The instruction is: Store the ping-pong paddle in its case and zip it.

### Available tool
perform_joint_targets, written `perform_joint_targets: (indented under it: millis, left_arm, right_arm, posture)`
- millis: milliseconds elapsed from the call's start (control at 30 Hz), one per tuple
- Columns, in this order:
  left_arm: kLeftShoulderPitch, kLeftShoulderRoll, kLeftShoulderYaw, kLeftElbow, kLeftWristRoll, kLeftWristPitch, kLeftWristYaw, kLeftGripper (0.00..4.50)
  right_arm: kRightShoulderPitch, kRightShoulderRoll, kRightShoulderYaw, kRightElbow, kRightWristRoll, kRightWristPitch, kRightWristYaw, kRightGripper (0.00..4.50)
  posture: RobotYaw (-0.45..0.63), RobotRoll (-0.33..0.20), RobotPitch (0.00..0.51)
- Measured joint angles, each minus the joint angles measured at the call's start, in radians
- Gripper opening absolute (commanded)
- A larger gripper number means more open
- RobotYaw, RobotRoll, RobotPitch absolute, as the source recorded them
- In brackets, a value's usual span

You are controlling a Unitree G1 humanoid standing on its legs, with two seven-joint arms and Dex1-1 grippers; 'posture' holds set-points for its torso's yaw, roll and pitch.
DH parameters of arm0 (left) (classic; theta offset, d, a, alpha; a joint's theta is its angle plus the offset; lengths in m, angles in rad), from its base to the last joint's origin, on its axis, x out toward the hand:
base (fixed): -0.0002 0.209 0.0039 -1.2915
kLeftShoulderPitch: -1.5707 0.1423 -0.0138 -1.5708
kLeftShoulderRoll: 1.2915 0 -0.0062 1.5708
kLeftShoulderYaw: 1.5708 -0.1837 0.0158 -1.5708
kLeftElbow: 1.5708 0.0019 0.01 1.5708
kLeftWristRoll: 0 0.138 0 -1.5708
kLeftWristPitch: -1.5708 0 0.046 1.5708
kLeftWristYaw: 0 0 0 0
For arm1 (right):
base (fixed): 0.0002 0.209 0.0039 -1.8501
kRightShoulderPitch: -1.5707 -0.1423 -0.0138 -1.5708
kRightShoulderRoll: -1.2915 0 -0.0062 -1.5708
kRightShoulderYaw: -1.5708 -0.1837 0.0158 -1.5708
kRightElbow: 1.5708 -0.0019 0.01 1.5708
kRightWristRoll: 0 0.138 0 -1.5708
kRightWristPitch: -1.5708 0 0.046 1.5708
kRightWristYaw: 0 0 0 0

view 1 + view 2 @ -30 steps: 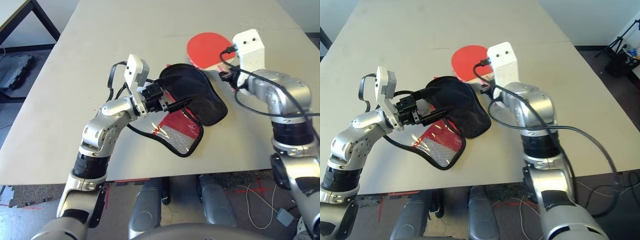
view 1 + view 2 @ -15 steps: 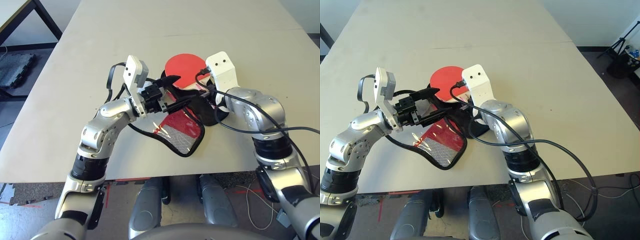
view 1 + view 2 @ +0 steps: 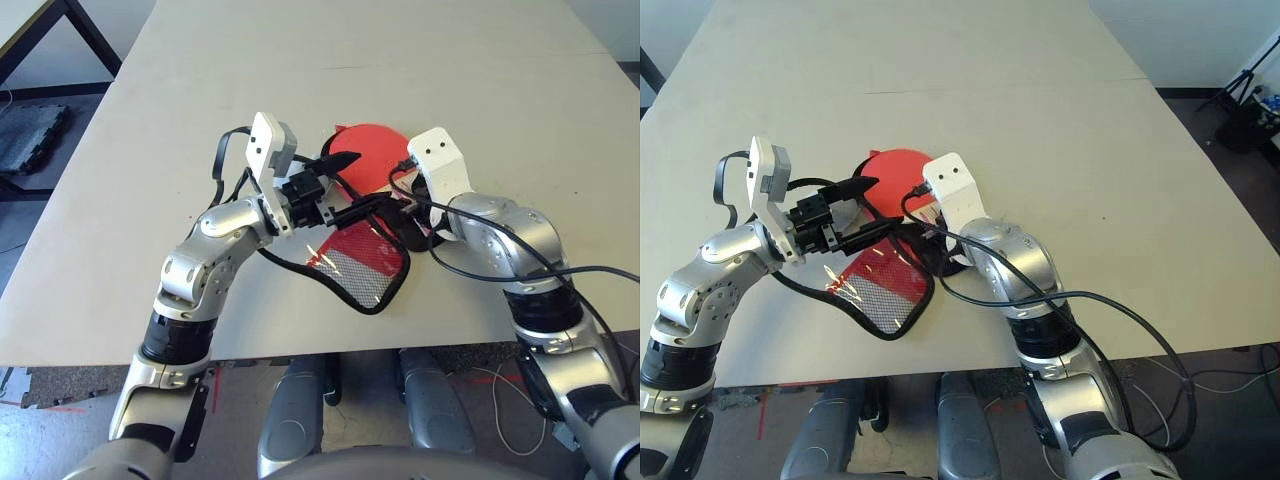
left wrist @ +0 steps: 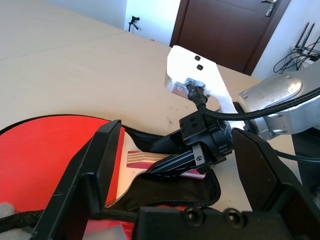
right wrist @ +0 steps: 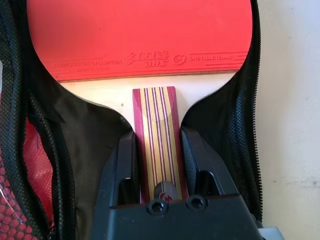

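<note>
My right gripper holds the paddle with its neck over the black lining (image 5: 90, 145), between the case's edges, in the right wrist view. It needs to let go of the paddle now.
The ping-pong paddle (image 5: 140, 35) has a red rubber face and a striped wooden handle (image 5: 157, 140). My right gripper (image 5: 157, 132) is shut on that handle. The case (image 3: 357, 257) lies open on the table, with its red mesh flap toward me and its black lining (image 5: 90, 145) under the paddle's neck. The paddle's head (image 3: 368, 152) rests over the case's far part. My left gripper (image 3: 362, 180) stands open at the case's mouth, fingers (image 4: 97, 165) spread wide close to the paddle. The right gripper (image 4: 200, 142) faces the left one closely.
The pale table (image 3: 200, 70) stretches far beyond the case on all sides but the near one. Its near edge (image 3: 300, 345) runs just in front of the case. Black cables (image 3: 470, 265) loop off my right wrist. A dark frame (image 3: 90, 40) stands on the floor at the far left.
My right arm has carried the paddle left and toward me from just beyond the case, bringing its head over the open case. The left arm held still.
</note>
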State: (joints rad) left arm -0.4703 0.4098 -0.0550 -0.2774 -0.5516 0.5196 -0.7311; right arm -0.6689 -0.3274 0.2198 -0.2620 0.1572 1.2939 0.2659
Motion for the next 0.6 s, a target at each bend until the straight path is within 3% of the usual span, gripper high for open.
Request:
perform_joint_targets:
  millis: [167,367,500,533,600]
  left_arm:
    - [0.000,0.000,0.000,0.000,0.000,0.000,0.000,4.50]
    - [-0.002,-0.002,0.000,0.001,0.000,0.000,-0.001,4.50]
    - [-0.003,-0.003,0.000,0.001,0.000,0.000,-0.001,4.50]
    - [-0.005,-0.003,0.000,0.001,-0.001,0.001,-0.001,4.50]
    - [-0.014,0.001,0.004,-0.002,-0.007,0.007,0.000,4.50]
  right_arm:
    - [0.005,-0.005,-0.003,-0.007,0.002,0.003,0.009,1.22]
    - [-0.004,0.012,-0.033,-0.007,0.032,0.043,0.026,3.04]
    - [-0.070,-0.058,-0.075,-0.041,0.090,0.118,0.096,4.27]
    - [-0.084,-0.094,-0.087,-0.053,0.116,0.129,0.128,4.49]
    - [-0.094,-0.178,-0.120,-0.068,0.175,0.144,0.207,4.49]
  posture:
    - [-0.01,0.000,0.260]
    - [-0.01,0.000,0.259]
    - [-0.01,0.000,0.258]
    - [-0.01,0.000,0.257]
    - [-0.01,0.000,0.257]
